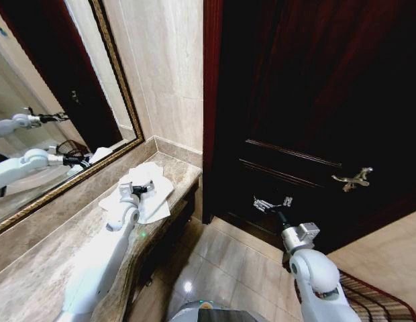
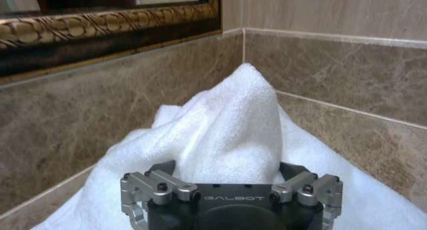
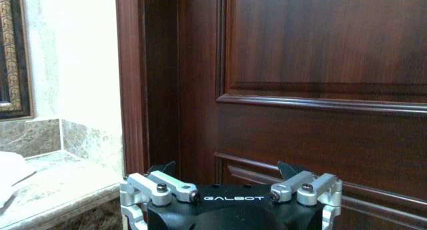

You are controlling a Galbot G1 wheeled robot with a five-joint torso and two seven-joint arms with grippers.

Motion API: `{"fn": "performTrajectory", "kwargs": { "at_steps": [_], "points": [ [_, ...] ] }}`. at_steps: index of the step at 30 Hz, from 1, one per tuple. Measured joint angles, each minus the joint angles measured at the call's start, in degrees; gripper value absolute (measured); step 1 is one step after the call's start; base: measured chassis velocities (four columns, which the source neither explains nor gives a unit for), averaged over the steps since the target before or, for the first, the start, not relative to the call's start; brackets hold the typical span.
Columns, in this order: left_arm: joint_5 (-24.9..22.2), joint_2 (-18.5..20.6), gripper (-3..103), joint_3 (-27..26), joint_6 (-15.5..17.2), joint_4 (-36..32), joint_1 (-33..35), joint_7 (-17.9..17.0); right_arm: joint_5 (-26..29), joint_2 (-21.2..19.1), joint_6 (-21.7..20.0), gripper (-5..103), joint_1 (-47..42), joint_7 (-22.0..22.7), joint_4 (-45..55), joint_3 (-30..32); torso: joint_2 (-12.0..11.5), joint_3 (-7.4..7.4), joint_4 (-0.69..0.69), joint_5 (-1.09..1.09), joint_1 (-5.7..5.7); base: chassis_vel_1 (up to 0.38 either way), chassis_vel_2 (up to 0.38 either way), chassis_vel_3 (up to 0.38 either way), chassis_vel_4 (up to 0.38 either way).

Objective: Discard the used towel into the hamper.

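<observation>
The white towel's spread edges are slack and flat on the marble. My left gripper should next grab the towel by its raised fold [image 2: 235, 135] to discard it.
The used white towel [image 1: 154, 206] lies crumpled at the far end of the marble counter [image 1: 40, 268], near the wall corner. My left gripper [image 1: 144, 188] is down on it. In the left wrist view the left gripper [image 2: 228, 167] is open, its fingers [image 2: 165, 168] set wide on either side of a raised fold of the towel [image 2: 233, 125]. My right gripper [image 1: 268, 203] hangs open in front of the dark door, with nothing between its fingers [image 3: 291, 168]. The hamper [image 1: 379, 298], reddish-brown with open bars, shows on the floor at the lower right, beside my right arm.
A gilt-framed mirror [image 1: 121, 87] runs along the wall above the counter. The dark wooden door [image 1: 315, 100] with a metal handle [image 1: 353, 179] stands close ahead of the right arm. Tiled floor [image 1: 221, 261] lies between the counter edge and the hamper.
</observation>
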Motion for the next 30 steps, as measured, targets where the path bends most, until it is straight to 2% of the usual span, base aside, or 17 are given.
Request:
{"fn": "performTrajectory", "kwargs": {
  "at_steps": [2,8,14,16,18,20,23,24,29,30],
  "points": [
    [0.0,-0.2,103,0.5,0.4,1.0,-0.6,0.0,0.3,-0.1,0.0,100,0.0,0.0,-0.1,0.5,0.0,0.00,0.00,0.01,0.00,0.000,0.000,0.000,0.000],
    [-0.5,-1.0,93,1.3,0.8,2.3,-1.4,0.0,0.8,-0.2,0.0,100,-0.1,0.3,-0.2,1.1,0.0,0.00,0.00,0.01,0.00,0.000,0.000,0.000,0.000],
    [-0.9,-1.4,74,1.7,0.9,2.3,-1.5,0.1,0.9,-0.1,0.3,100,-0.1,0.4,-0.7,1.4,0.0,-0.01,0.00,0.00,0.00,0.000,0.000,0.000,0.000],
    [-0.9,-1.4,74,1.7,0.9,2.3,-1.5,0.1,1.0,-0.1,0.3,100,-0.1,0.4,-0.7,1.4,0.0,-0.01,0.00,0.01,0.00,0.000,0.000,0.000,0.000],
    [-1.1,-1.4,62,1.7,1.0,2.4,-1.5,0.2,1.0,-0.1,0.3,100,-0.1,0.4,-0.8,1.4,0.0,-0.01,0.00,0.00,0.00,0.000,0.000,0.000,0.000],
    [-1.1,-1.4,62,1.6,1.0,2.4,-1.5,0.2,1.0,-0.1,0.3,100,-0.1,0.4,-0.8,1.4,0.0,0.00,-0.01,0.00,0.00,0.000,0.000,0.000,0.000],
    [-1.4,-1.3,50,1.4,0.8,2.4,-1.4,0.2,1.0,0.0,0.4,100,-0.2,0.4,-0.8,1.4,0.0,-0.01,-0.01,0.00,0.00,0.000,0.000,0.000,0.000],
    [-1.4,-1.3,50,1.4,0.8,2.4,-1.4,0.2,1.0,0.0,0.4,100,-0.2,0.4,-0.8,1.4,0.0,-0.01,-0.01,0.00,0.00,0.000,0.000,0.000,0.000],
    [-1.5,-1.4,35,1.1,0.6,2.3,-1.2,0.2,1.0,0.1,0.4,100,-0.2,0.4,-0.5,1.4,0.0,0.00,-0.01,0.00,0.00,0.000,0.000,0.000,0.000],
    [-1.5,-1.4,35,1.1,0.5,2.3,-1.2,0.2,1.0,0.0,0.4,100,-0.3,0.5,-0.5,1.5,0.0,0.00,-0.01,0.00,0.00,0.000,0.000,0.000,0.000]
  ]
}}
